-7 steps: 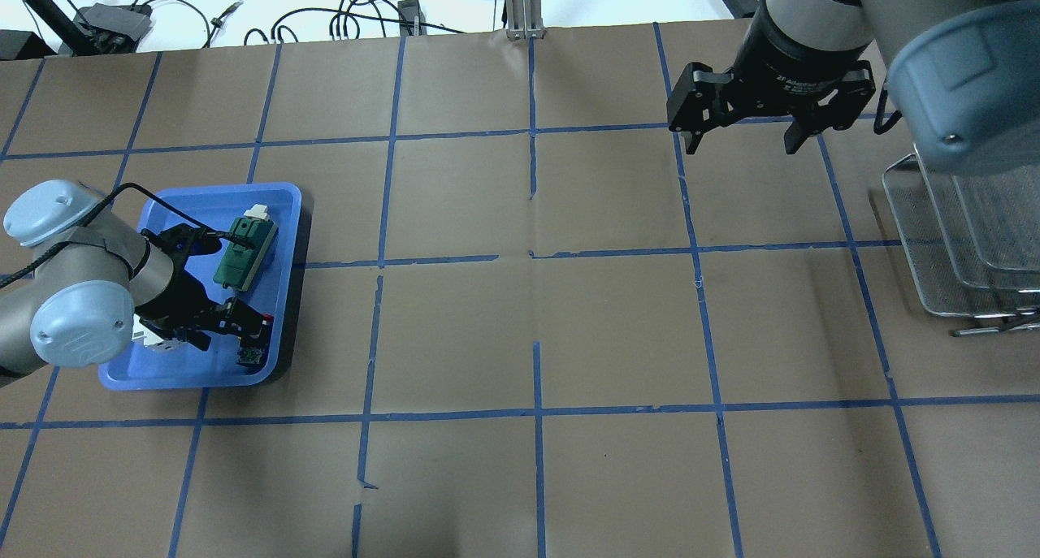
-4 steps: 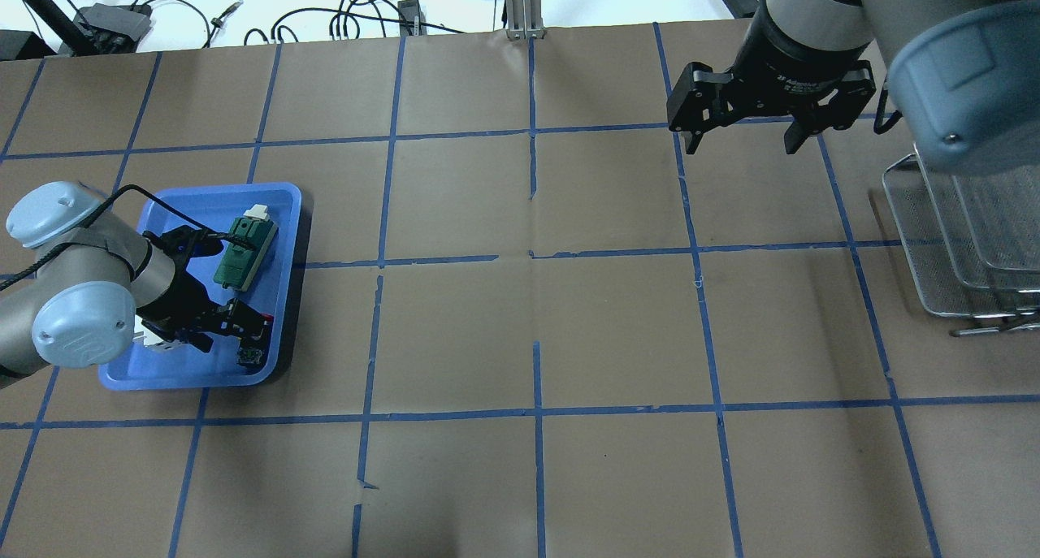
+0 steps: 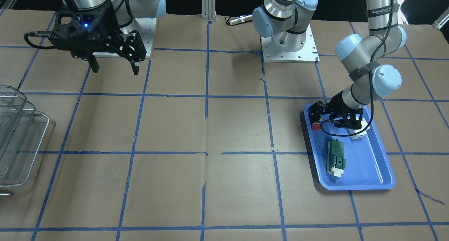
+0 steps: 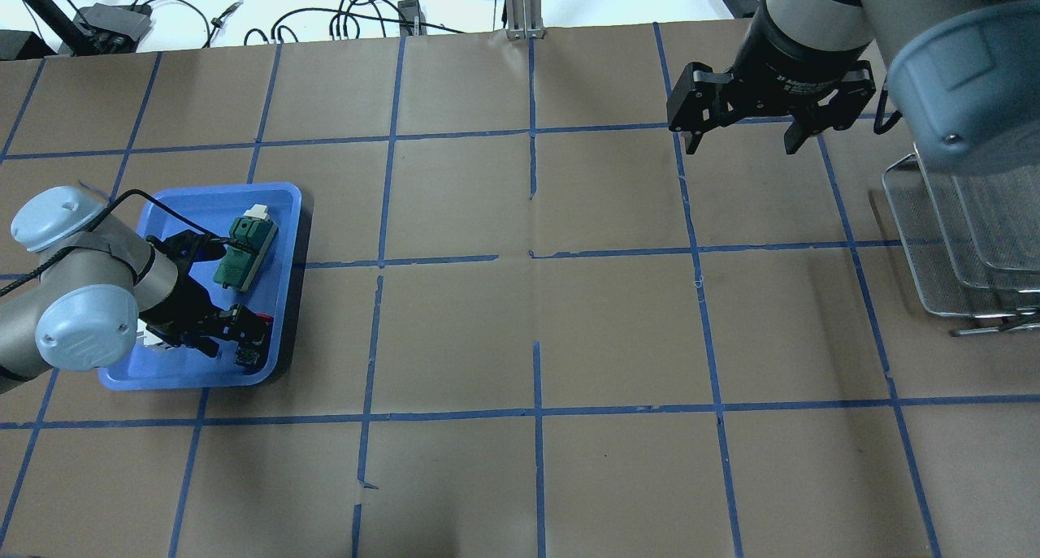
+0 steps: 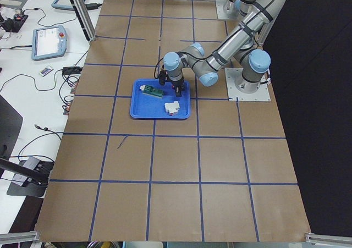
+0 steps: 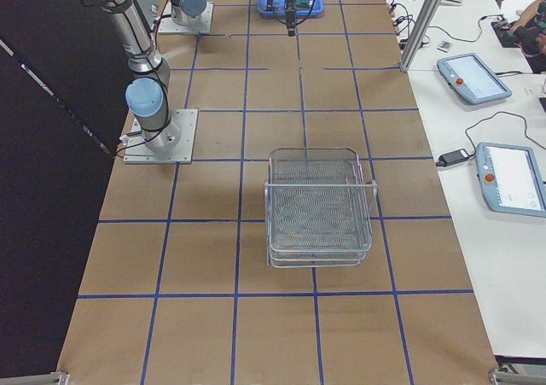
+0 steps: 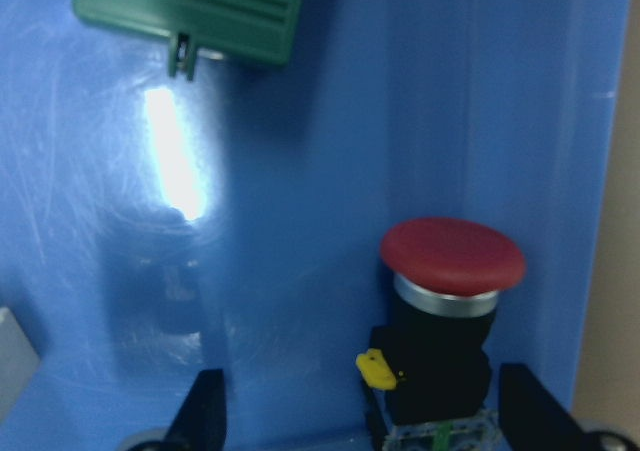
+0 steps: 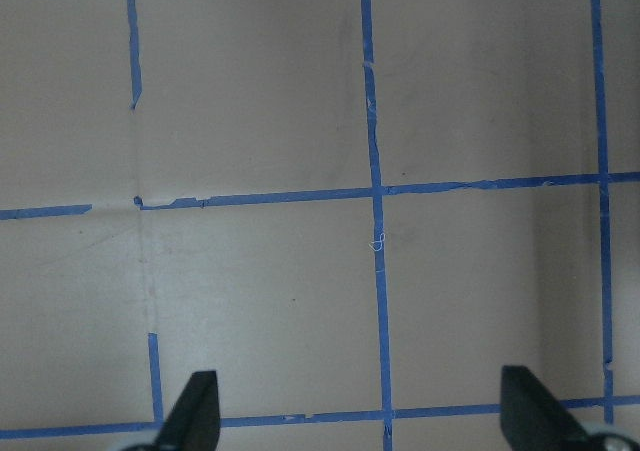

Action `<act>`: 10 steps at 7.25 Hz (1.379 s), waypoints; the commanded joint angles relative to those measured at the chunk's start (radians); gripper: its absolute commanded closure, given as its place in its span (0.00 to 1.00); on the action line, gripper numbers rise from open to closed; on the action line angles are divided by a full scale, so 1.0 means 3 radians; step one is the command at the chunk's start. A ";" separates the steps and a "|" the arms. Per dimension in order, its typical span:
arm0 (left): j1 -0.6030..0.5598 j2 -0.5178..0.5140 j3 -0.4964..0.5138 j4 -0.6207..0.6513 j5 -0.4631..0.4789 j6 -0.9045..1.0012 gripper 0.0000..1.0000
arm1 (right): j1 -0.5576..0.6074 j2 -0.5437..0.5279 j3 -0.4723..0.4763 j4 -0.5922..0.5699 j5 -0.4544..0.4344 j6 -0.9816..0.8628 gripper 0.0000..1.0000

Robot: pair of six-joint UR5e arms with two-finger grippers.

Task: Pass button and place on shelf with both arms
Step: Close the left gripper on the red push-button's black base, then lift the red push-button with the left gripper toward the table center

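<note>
The button should be gripped by its black body (image 7: 436,376) with the robot's left gripper, which leaves the button's red cap (image 7: 452,256) free for the right gripper.
The button (image 7: 452,256) has a red cap and a black body and sits in the blue tray (image 4: 187,371), near its right rim. Its red cap also shows in the overhead view (image 4: 266,321) and the front view (image 3: 316,126). My left gripper (image 7: 370,416) is low in the tray, open, with a finger on each side of the button's body. It shows in the overhead view (image 4: 240,335) too. My right gripper (image 4: 741,140) is open and empty, high over the far right of the table. The wire shelf (image 4: 959,241) stands at the right edge.
A green terminal block (image 4: 244,249) lies in the tray beyond the button. A white breaker block (image 3: 357,134) lies by my left wrist. The shelf also shows in the front view (image 3: 21,139) and the right view (image 6: 316,206). Blue tape lines cross the brown table.
My left arm has shifted slightly toward the near side of the tray, bringing the open gripper closer around the button. The right arm has not moved.
</note>
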 commanded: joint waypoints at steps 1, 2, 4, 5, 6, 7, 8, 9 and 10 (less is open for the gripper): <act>0.0016 0.0006 -0.0006 -0.0005 0.0006 0.0012 0.55 | 0.0000 0.0000 0.0000 0.0000 0.0000 0.0000 0.00; 0.0016 0.0006 -0.0006 -0.0005 0.0006 0.0032 0.63 | 0.0000 0.0000 0.0000 0.0000 0.0000 0.0000 0.00; 0.0016 0.0087 0.0039 0.0000 0.0042 0.0032 1.00 | 0.0000 0.0000 0.0000 0.0000 0.0000 0.0000 0.00; 0.0006 0.0164 0.0055 -0.0005 0.0073 0.0037 1.00 | 0.0000 0.0000 0.0000 0.0000 0.0000 0.0000 0.00; -0.0039 0.0266 0.0091 -0.0050 0.0103 0.0037 1.00 | 0.0000 0.0000 0.0000 0.0000 0.0000 0.0000 0.00; -0.0126 0.0378 0.0162 -0.0142 0.0093 0.0047 1.00 | 0.0000 0.0000 0.0000 0.0000 0.0000 0.0000 0.00; -0.0395 0.0536 0.0289 -0.0416 0.0088 0.0053 1.00 | 0.0000 0.0000 0.0000 0.0000 0.0000 0.0000 0.00; -0.0777 0.0675 0.0538 -0.0768 0.0073 0.0053 1.00 | 0.0000 0.0000 0.0000 0.0000 0.0000 0.0005 0.00; -0.1206 0.0737 0.0840 -0.1086 0.0053 0.0053 1.00 | 0.0000 0.0000 0.0000 0.0000 0.0000 0.0005 0.00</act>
